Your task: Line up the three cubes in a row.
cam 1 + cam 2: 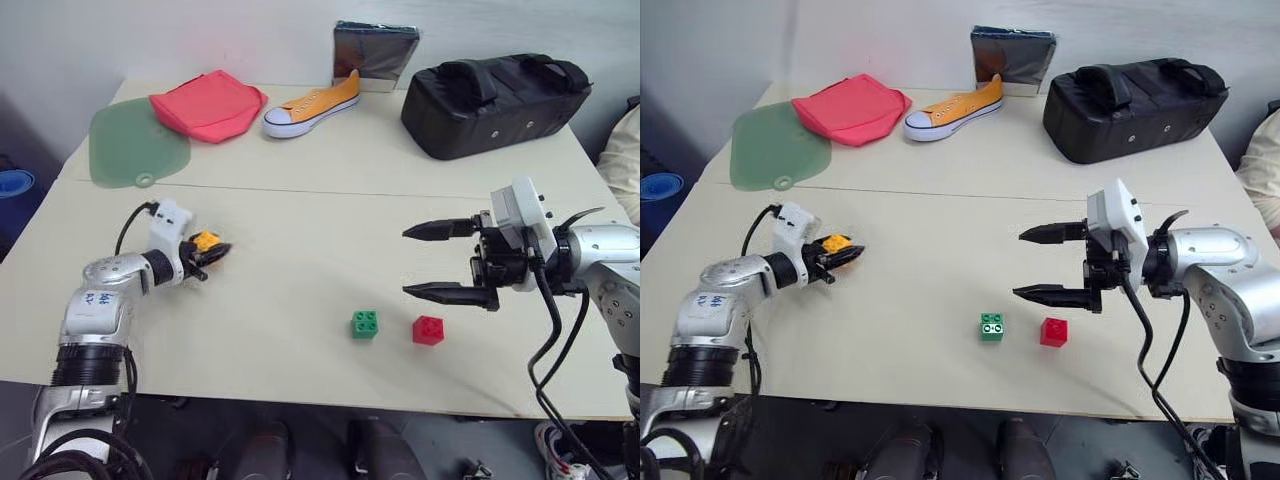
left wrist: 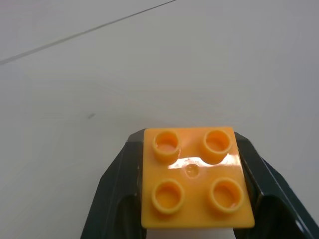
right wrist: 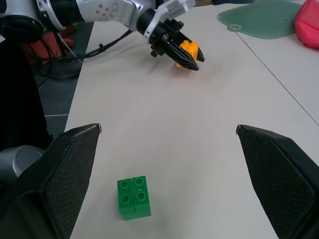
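The orange cube's base is far from the spot beside the green cube, so my left gripper must move the orange cube about 14 cm across toward that spot and lower it about 5 cm before opening.
My left gripper is shut on the yellow-orange cube at the table's left side, studs facing up; one black finger presses each side of it. The same grip shows in the right wrist view, around the orange cube. The green cube and the red cube sit side by side near the front edge, a small gap between them. My right gripper hovers open just above and right of those two, pointing left, nothing between its fingers.
At the back of the table lie a green mat, a red cloth pouch, an orange sneaker, a silver packet and a black bag. A person's sleeve shows at the right edge.
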